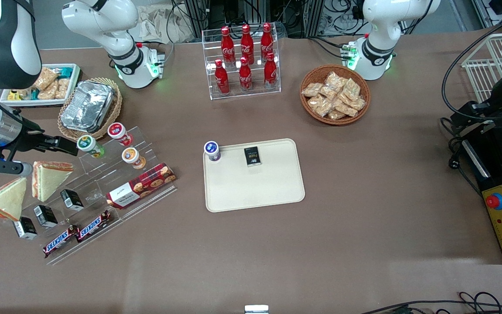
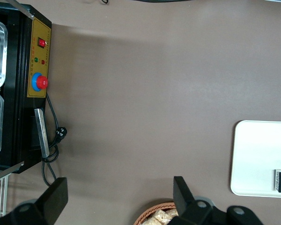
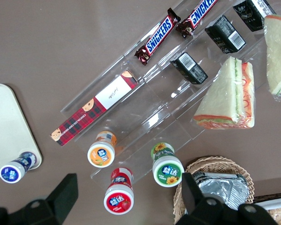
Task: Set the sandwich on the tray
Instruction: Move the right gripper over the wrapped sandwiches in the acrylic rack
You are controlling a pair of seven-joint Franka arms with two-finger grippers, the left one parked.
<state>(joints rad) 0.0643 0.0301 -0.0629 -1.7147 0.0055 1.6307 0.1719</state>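
The sandwich should go on the tray [image 1: 255, 192], so my gripper should grab it by its top corner [image 1: 22, 182] next.
The sandwich [image 1: 50, 176] [image 3: 229, 96], a clear-wrapped white-bread wedge with red-orange and green filling at its edge, leans on the clear stepped display rack [image 1: 103, 183] toward the working arm's end of the table. My gripper [image 1: 69, 147] [image 3: 129, 183] hovers open and empty above the rack's small bottles, a little farther from the front camera than the sandwich. The cream tray [image 1: 255, 192] [image 3: 4, 117] [image 2: 257, 154] lies flat at the table's middle, carrying a blue-capped bottle [image 1: 211, 150] and a black packet [image 1: 253, 155].
A second wrapped sandwich [image 1: 5, 198] [image 3: 278, 51] stands beside the first. The rack also holds three small bottles [image 1: 120, 144], a cookie box [image 1: 142, 185], black packets and Snickers bars [image 1: 76, 233]. A foil container in a basket [image 1: 89, 107], a cola rack [image 1: 244, 59] and a snack basket [image 1: 335, 95] stand farther back.
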